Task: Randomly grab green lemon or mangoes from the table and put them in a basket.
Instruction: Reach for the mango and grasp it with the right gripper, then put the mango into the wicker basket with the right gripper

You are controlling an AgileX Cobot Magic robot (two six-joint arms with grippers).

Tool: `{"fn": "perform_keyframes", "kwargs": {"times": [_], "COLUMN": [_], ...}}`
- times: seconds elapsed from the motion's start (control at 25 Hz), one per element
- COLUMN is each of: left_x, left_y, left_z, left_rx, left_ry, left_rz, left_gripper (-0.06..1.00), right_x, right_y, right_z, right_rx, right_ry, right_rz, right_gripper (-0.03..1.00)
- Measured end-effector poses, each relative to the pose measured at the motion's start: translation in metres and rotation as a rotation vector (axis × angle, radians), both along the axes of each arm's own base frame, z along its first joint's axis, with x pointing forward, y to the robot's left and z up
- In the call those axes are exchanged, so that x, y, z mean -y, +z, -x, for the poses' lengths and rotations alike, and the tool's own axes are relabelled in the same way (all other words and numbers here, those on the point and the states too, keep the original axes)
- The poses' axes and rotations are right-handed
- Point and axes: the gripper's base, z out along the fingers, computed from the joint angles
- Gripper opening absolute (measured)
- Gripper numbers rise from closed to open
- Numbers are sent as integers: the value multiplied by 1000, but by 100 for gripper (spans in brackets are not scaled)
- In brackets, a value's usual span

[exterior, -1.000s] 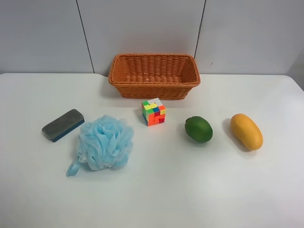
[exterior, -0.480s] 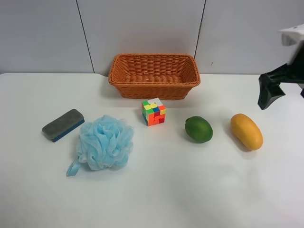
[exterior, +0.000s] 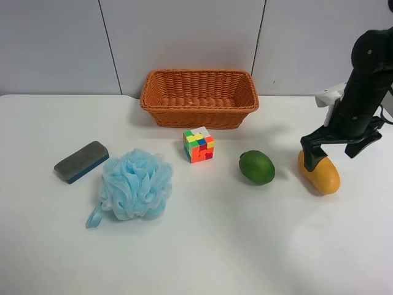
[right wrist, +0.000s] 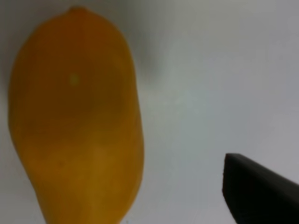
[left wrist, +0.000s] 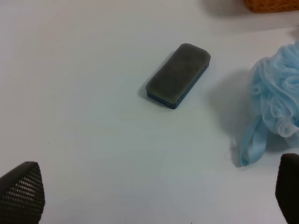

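My right gripper must come down or miss the mango: one finger is above its top.
The yellow-orange mango (exterior: 320,173) lies on the white table (exterior: 215,252) at the right. My right gripper (exterior: 332,153) hangs open just over its far end, one finger on each side. The right wrist view shows the mango (right wrist: 74,116) close up, with one dark fingertip (right wrist: 254,189) beside it and not touching. The green lemon (exterior: 256,166) lies left of the mango. The orange wicker basket (exterior: 198,115) stands empty at the back centre. My left gripper (left wrist: 154,196) is open and empty above the table; its arm is out of the exterior high view.
A coloured puzzle cube (exterior: 199,145) sits in front of the basket. A blue bath pouf (exterior: 135,184) and a grey-blue eraser (exterior: 81,161) lie at the left; both show in the left wrist view, pouf (left wrist: 280,93) and eraser (left wrist: 178,74).
My right arm has come into view from the right edge and dropped over the mango with its gripper open. The fruits and other objects have not moved.
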Motion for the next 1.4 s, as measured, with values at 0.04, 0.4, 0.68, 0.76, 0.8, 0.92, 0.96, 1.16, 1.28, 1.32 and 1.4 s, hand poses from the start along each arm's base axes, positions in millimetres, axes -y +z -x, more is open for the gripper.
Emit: {"fn": "perform_keyframes", "kwargs": {"times": [0.04,0.4,0.68,0.76,0.8,0.92,0.96,1.16,1.28,1.32,1.4], "left_x": [0,0,0,0,0,0,0,0,0,0,0], "left_y": [0,0,0,0,0,0,0,0,0,0,0], "left_z": [0,0,0,0,0,0,0,0,0,0,0], "left_rx": [0,0,0,0,0,0,0,0,0,0,0], "left_ry": [0,0,0,0,0,0,0,0,0,0,0], "left_rz": [0,0,0,0,0,0,0,0,0,0,0], "left_gripper": [99,99,99,99,99,99,99,99,99,99,99], "right_x": [0,0,-1,-1,-1,-1,-1,-1,-2,-3,-5], "right_y": [-6,-37,-37,-37,-37,-37,-36,-7,26,37,61], "right_z": [-2,-8,-11,-11,-11,-11,-11,-18,-21,-22,-22], "right_rx": [-8,-41,-16,-16,-16,-16,-11,37,83,101,144], "right_ry": [1,36,37,37,37,37,37,33,19,13,1], "right_rz": [0,-1,-3,-3,-3,-3,-3,-4,-19,-28,-51], "right_gripper": [99,99,62,62,62,62,62,62,62,62,62]}}
